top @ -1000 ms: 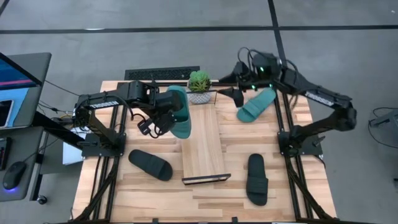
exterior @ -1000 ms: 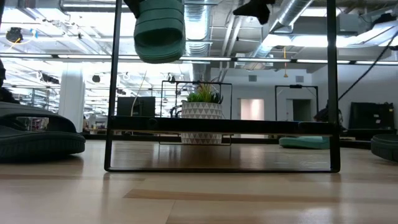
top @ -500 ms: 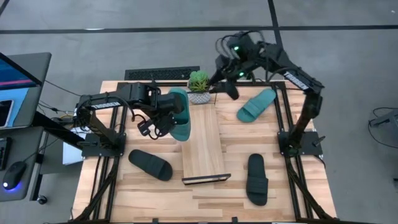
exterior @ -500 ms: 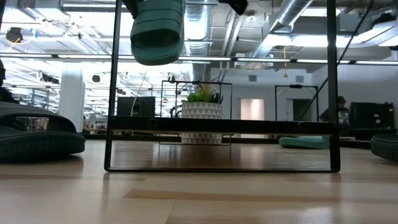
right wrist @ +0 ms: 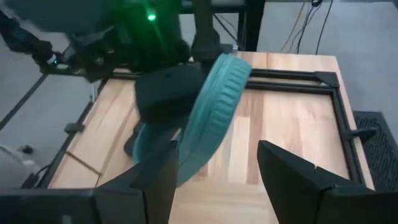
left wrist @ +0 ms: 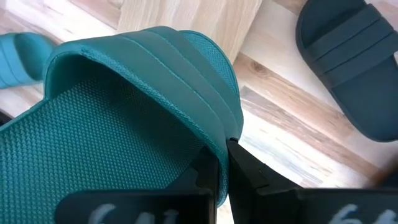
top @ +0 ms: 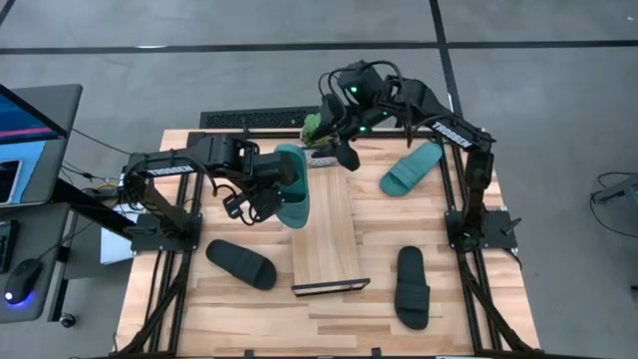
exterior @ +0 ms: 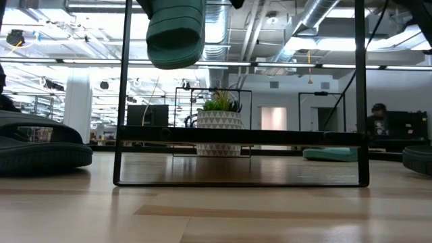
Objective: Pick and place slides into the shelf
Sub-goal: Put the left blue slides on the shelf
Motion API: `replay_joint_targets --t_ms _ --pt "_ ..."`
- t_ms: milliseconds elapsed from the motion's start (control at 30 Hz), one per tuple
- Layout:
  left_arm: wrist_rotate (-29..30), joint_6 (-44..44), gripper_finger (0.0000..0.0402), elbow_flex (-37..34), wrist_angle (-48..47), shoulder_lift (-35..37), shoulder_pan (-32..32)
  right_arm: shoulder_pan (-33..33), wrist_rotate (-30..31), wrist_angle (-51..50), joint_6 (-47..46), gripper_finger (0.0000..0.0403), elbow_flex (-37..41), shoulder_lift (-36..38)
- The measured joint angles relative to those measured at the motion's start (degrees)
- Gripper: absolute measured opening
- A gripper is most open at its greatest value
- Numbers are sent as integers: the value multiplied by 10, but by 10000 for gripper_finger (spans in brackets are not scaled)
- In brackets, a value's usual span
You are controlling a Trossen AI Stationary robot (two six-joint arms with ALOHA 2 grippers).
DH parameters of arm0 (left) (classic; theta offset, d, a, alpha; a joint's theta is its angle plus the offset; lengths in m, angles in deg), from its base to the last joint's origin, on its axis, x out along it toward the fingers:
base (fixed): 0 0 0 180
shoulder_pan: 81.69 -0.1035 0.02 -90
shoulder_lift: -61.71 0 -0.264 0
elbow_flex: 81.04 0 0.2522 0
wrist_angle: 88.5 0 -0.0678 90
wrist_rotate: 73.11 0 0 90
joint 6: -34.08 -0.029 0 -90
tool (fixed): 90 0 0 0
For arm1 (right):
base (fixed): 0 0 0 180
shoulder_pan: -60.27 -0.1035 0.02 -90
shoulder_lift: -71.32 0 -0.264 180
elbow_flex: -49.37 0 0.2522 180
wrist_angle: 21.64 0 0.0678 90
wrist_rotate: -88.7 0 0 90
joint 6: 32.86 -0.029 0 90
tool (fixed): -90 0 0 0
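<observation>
I should grab the teal slide with my right gripper next, so that it can go onto the shelf (top: 327, 239). I should hold it by its heel end (top: 290, 152), because that leaves the slide's strap end free.
My left gripper (top: 271, 189) is shut on a teal slide (top: 291, 184), held high over the left edge of the shelf plank (top: 327, 234). The slide shows at the top of the low view (exterior: 174, 34) and in the left wrist view (left wrist: 124, 112). My right gripper (top: 345, 156) is open and empty, in the air by the plank's far end, and it faces the held slide (right wrist: 208, 118). A second teal slide (top: 411, 168) lies sole down at the far right. Two black slides (top: 240, 264) (top: 412, 287) lie sole down on the table either side of the plank. My left gripper pinches the slide's side edge (left wrist: 219, 146), where the strap meets the sole, between its two fingers (left wrist: 245, 168), one on the footbed side and one outside. The fingers come from the table's left. The slide is lifted clear of the shelf and table, tilted on its side.
A potted plant (top: 317, 135) stands at the plank's far end, partly under my right arm. The shelf's black wire frame (exterior: 241, 182) crosses the low view. A dark keyboard-like bar (top: 249, 118) lies beyond the table's far edge. Bare wood lies along the near edge.
My right gripper has swung from above the far-right teal slide toward the table's left, past the plant and close to the held slide. That teal slide stays on the table. My left gripper keeps the other slide aloft in about the same place.
</observation>
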State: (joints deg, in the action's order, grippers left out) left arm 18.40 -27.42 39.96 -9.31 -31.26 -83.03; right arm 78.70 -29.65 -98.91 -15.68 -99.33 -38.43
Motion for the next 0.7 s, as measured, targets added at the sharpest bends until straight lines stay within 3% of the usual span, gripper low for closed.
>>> replay_joint_targets --t_ms 567,700 --pt "0 0 0 0 0 0 0 -9 0 67 -46 228 1 -3" --pt "0 0 0 0 0 0 0 -18 30 77 -56 244 1 -3"
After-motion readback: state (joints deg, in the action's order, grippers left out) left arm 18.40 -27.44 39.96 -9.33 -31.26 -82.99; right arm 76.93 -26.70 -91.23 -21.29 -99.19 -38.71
